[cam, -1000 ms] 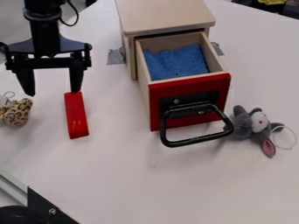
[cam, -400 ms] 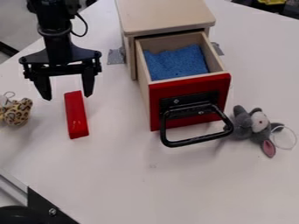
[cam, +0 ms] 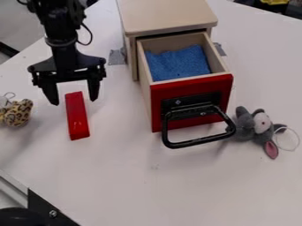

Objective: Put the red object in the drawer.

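Observation:
The red block (cam: 77,117) needs to go in the open drawer, so my gripper will grab it next by the end of its long sides.
My gripper (cam: 75,102) hangs at the upper left, its two fingers open and spread to either side of the far end of the red block (cam: 77,117). The block lies lengthwise on the white table, nothing gripping it; whether the fingertips are level with it I cannot tell. To the right, the drawer (cam: 191,86) with its red front and black handle is pulled out of the wooden cabinet. Blue material (cam: 178,64) lines its inside.
A leopard-print toy (cam: 16,113) lies left of the block. The grey plush toy (cam: 255,126) rests right of the drawer handle. The wooden cabinet (cam: 166,15) stands at the top centre, and a metal frame edge (cam: 42,208) crosses the lower left corner.
The gripper has shifted right and a little down, from left of the red block to around its far end. Its fingers remain open, and the block and drawer have not moved.

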Controlling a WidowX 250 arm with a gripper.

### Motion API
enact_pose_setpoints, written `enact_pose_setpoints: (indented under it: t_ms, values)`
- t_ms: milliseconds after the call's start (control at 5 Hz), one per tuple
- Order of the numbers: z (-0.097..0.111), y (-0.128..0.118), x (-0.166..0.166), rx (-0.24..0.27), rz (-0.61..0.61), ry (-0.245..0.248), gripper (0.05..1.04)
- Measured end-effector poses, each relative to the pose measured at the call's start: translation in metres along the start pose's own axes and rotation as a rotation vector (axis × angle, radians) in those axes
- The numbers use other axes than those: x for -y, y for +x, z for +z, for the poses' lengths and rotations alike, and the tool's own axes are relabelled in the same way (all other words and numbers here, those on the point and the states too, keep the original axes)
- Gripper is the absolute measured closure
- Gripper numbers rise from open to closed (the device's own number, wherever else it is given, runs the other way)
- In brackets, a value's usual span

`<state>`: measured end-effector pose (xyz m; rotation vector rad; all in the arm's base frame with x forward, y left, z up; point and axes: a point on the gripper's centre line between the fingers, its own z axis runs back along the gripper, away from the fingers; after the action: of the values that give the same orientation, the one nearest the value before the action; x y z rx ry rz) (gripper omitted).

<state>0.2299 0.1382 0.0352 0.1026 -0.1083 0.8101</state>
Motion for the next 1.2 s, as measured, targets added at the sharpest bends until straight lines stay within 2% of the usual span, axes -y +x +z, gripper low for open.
enact_pose_setpoints:
  t_ms: [600,1000,1200]
  values:
    - [-0.021,0.009,-0.006,0.029,0.000,0.020,0.085]
    - [-0.025,0.000,-0.009,0.004,0.040,0.017,0.085]
    - [-0.028,-0.002,-0.012,0.009,0.065,0.012,0.085]
